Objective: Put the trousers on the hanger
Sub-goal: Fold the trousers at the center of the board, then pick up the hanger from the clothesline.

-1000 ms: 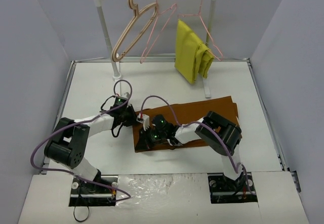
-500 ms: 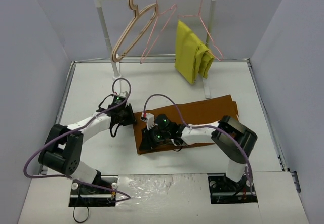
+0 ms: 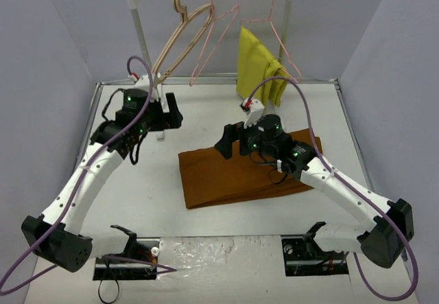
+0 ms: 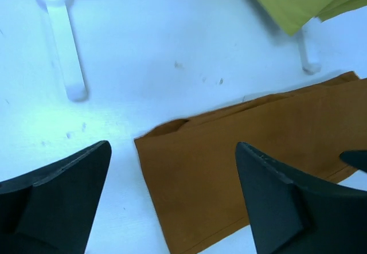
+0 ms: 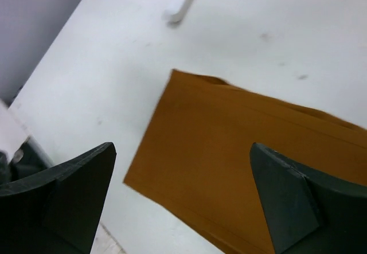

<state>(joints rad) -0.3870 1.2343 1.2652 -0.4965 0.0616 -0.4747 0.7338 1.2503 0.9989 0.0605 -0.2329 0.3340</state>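
Next, my left gripper reaches the pink wire hanger and grabs its near sloping arm (image 3: pixel 203 49) below the hook. This leaves the hanger's opening free to receive the trousers.
The rust-brown trousers (image 3: pixel 240 173) lie folded flat on the white table, also seen in the left wrist view (image 4: pixel 246 151) and the right wrist view (image 5: pixel 246 151). A thin pink wire hanger (image 3: pixel 204 49) hangs bare on the rail at the back. My left gripper (image 3: pixel 173 110) is raised near the rack's left post, and its jaws (image 4: pixel 172 145) stand wide apart with nothing between them, above the cloth's left end. My right gripper (image 3: pixel 230 138) hovers over the trousers' far edge, also open and holding nothing (image 5: pixel 182 147).
A white rack (image 3: pixel 140 36) stands at the back on long feet (image 4: pixel 66 53). It carries a beige wooden hanger (image 3: pixel 175 36) and a second pink hanger (image 3: pixel 280 40) with a folded mustard-yellow garment (image 3: pixel 257 71). Grey walls enclose the table on three sides.
Both grippers were shut low at the trousers' left end. They have opened, let go and lifted up and back; the trousers now lie flat on the table.
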